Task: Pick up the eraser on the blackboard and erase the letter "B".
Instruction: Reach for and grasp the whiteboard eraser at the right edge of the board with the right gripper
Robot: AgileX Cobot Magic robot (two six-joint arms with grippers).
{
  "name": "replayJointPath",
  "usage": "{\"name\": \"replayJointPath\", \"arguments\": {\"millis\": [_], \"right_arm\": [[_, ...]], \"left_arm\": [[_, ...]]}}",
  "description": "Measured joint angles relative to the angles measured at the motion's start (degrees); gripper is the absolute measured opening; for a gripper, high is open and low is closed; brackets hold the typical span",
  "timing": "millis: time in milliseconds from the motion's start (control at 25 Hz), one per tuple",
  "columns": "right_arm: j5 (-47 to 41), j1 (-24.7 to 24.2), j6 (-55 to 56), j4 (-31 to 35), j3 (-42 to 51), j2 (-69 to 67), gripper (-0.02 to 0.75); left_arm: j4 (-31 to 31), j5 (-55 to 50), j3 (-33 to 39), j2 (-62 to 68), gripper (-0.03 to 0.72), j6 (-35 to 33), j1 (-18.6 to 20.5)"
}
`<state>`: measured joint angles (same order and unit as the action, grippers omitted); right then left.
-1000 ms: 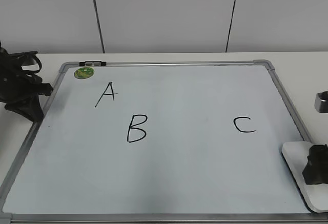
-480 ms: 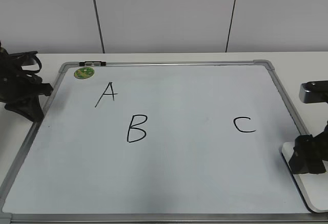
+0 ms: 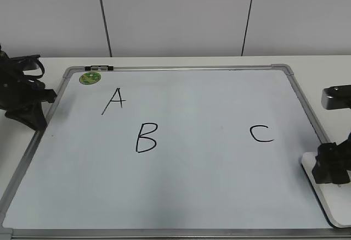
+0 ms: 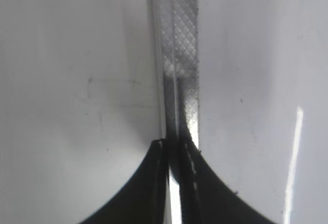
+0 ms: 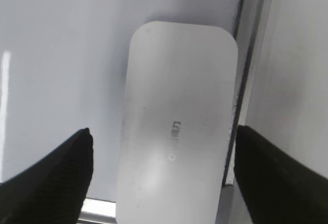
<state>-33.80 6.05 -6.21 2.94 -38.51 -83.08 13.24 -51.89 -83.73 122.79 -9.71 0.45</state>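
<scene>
I should next grab the white eraser by its long side edges with my right gripper, to wipe off the letter "B".
The blackboard is a white board in a silver frame, bearing black letters A, C and the letter "B" left of centre. The eraser is a flat white rounded block lying at the board's right front corner, over the frame. My right gripper is open above it. In the right wrist view the eraser lies between the spread black fingers, untouched. My left gripper is shut and empty at the board's left edge, over the frame.
A small round green magnet and a small black and silver clip sit at the board's far left corner. A white wall stands behind the table. The board's frame runs along the eraser's right side.
My right gripper has moved a little left and farther back along the eraser, then held nearly still. The eraser, the letters and the left arm have not moved.
</scene>
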Motion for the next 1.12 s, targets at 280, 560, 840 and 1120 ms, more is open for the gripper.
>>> {"name": "replayJointPath", "arguments": {"millis": [280, 560, 840, 1120], "right_arm": [[0.9, 0.0, 1.6, -1.6, 0.0, -2.9, 0.655], [2.2, 0.0, 1.6, -1.0, 0.0, -4.2, 0.649], [2.6, 0.0, 1.7, -0.9, -0.1, -6.4, 0.645], [2.7, 0.0, 1.7, -0.8, -0.1, -6.9, 0.627]], "left_arm": [[0.0, 0.0, 0.0, 0.0, 0.011, 0.0, 0.0], [0.0, 0.0, 0.0, 0.0, 0.011, 0.0, 0.0], [0.0, 0.0, 0.0, 0.0, 0.011, 0.0, 0.0], [0.0, 0.0, 0.0, 0.0, 0.011, 0.0, 0.0]]}}
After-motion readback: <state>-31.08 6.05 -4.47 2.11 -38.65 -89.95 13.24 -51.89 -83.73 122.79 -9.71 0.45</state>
